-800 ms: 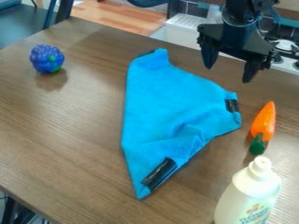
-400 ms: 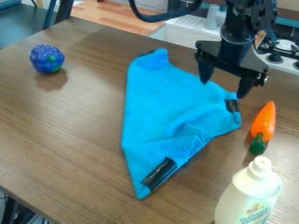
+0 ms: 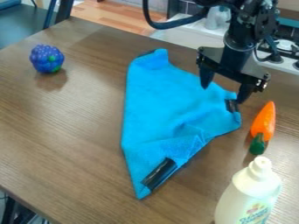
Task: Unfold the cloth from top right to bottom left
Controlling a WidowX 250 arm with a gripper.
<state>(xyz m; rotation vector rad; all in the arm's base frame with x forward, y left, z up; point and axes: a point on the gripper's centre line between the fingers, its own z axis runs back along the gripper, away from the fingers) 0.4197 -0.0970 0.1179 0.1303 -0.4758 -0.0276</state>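
Observation:
Next, my gripper grabs the folded-over top corner of the blue cloth, to open the fold out across the table.
The black gripper (image 3: 223, 93) hangs at the upper right, open, over the cloth's right part. One finger (image 3: 206, 78) is above the cloth's upper right edge, and the other is by the black patch at its right corner, partly covering it; whether it touches cannot be told. The blue cloth (image 3: 161, 105) lies folded in a rough triangle at the middle of the table, with small wrinkles in its lower right part. Black patches show at its right corner and near its bottom tip, and a dark bit at its top.
An orange carrot (image 3: 264, 121) with a green end lies right of the cloth. A white bottle (image 3: 248, 192) stands at the lower right. A blue-purple berry toy (image 3: 46, 59) sits at the upper left of the wooden table (image 3: 64, 135). Behind the table is a stove (image 3: 286, 63).
The gripper has come down toward the cloth's right corner, mostly in the first part of this span, and stays open. The cloth and the other objects have not moved.

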